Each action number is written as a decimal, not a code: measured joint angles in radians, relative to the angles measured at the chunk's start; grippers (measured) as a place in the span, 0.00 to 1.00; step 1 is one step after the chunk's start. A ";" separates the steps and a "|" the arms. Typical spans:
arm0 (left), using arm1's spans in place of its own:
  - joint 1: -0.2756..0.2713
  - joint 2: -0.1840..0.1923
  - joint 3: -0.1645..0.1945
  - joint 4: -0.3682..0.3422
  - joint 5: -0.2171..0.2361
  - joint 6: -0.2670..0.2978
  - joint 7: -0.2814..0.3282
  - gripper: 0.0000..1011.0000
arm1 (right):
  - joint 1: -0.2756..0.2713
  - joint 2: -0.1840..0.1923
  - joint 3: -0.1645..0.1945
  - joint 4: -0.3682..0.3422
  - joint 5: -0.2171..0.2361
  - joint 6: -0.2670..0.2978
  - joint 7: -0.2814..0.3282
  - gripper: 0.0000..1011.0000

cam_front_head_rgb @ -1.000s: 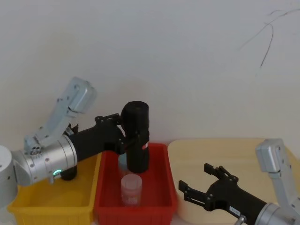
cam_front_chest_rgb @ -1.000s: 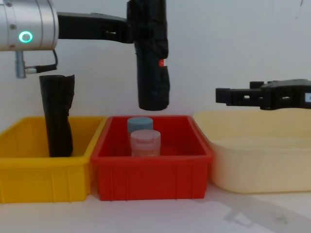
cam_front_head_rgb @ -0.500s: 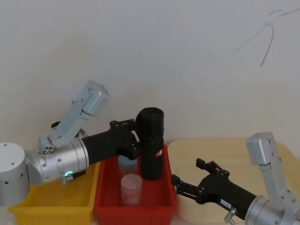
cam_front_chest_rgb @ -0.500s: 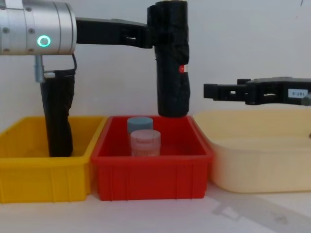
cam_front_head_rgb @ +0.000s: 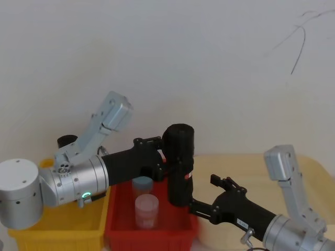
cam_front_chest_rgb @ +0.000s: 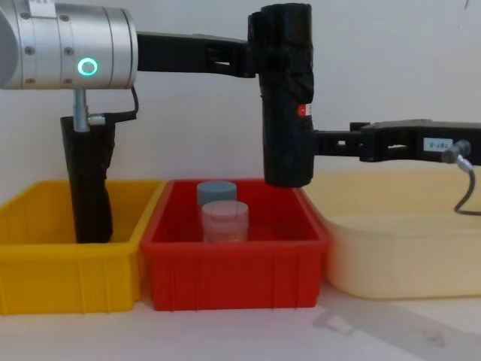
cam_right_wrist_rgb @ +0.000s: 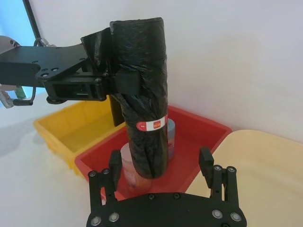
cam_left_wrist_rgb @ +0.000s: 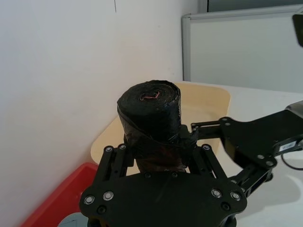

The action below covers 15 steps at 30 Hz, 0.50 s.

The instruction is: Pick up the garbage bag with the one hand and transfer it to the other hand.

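The right gripper grabs the black roll by its lower part (cam_front_chest_rgb: pixel 288 162) next, to take the garbage bag (cam_front_chest_rgb: pixel 285 98) over from my left gripper.
The garbage bag (cam_front_chest_rgb: pixel 285 98), a tall glossy black roll with a small red spot, hangs upright over the right end of the red bin (cam_front_chest_rgb: pixel 225 263). My left gripper (cam_front_chest_rgb: pixel 259 64), on the green-ringed arm, is shut on the roll's upper part; the same grip is seen from the left wrist (cam_left_wrist_rgb: pixel 156 153). From the right, my right gripper (cam_front_head_rgb: pixel 201 194) reaches in open. Its two fingers (cam_right_wrist_rgb: pixel 116 163) stand on either side of the bag's (cam_right_wrist_rgb: pixel 142 94) lower half. I cannot tell whether they touch it.
A yellow bin (cam_front_chest_rgb: pixel 68 271) on the left holds another black roll (cam_front_chest_rgb: pixel 90 180) standing upright. Two jars (cam_front_chest_rgb: pixel 224 219) sit in the red bin below the bag. A cream tub (cam_front_chest_rgb: pixel 406 256) lies under the right arm. A white wall stands close behind.
My left arm carried the bag rightward, from over the red bin's middle to its right end. My right gripper moved left, still open, until its fingers flank the bag.
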 joint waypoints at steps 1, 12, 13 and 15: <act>-0.001 -0.001 0.001 0.001 -0.002 0.001 -0.001 0.50 | 0.002 -0.001 -0.001 0.002 0.000 -0.001 0.000 0.99; -0.007 -0.007 0.009 0.003 -0.030 0.018 -0.008 0.50 | 0.040 -0.021 -0.029 0.047 0.000 -0.011 0.000 0.99; -0.008 -0.007 0.010 0.002 -0.034 0.021 -0.008 0.50 | 0.042 -0.022 -0.031 0.049 0.000 -0.011 0.000 0.99; -0.008 -0.008 0.010 0.001 -0.037 0.023 -0.008 0.50 | 0.048 -0.025 -0.036 0.056 0.000 -0.013 0.000 0.99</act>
